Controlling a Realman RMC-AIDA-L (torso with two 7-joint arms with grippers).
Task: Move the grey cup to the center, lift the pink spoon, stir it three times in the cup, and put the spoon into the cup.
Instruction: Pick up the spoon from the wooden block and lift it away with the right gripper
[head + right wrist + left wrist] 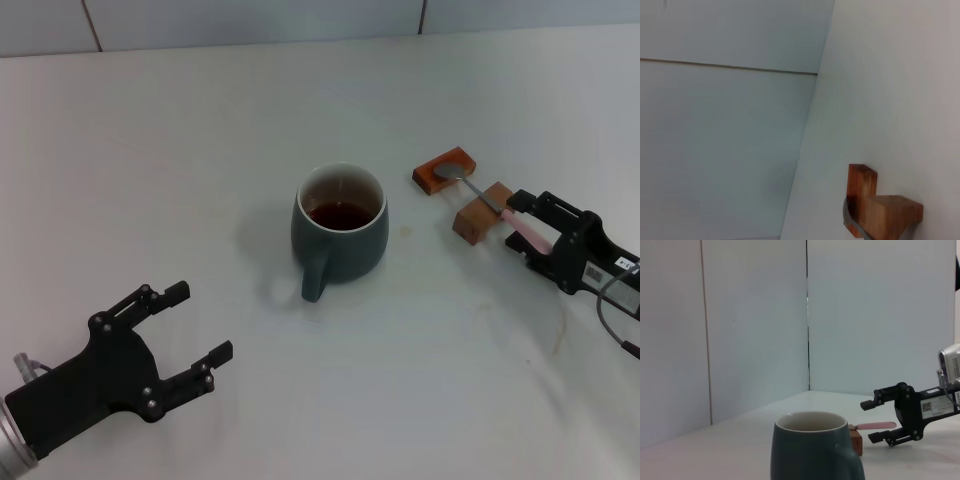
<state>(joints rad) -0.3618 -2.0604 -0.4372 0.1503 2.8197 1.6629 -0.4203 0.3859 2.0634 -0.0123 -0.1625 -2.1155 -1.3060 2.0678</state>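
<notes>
The pink handle (524, 228) is between my fingers in the head view, so my right gripper needs to close on the handle. It would hold the spoon if it closed now.
The grey cup (340, 228) stands mid-table with dark liquid inside and its handle turned toward me; the left wrist view shows it close up (810, 450). The pink spoon (526, 230) lies across two brown wooden blocks at the right, with its silver bowl on the farther block. My right gripper (517, 222) is open, its fingers straddling the pink handle (878, 425) without closing on it. My left gripper (203, 322) hangs open and empty at the near left, apart from the cup.
The two wooden blocks (445, 170) (480, 212) sit right of the cup, and both show in the right wrist view (890, 212). A tiled wall runs along the table's far edge. A cable trails from the right arm at the right edge.
</notes>
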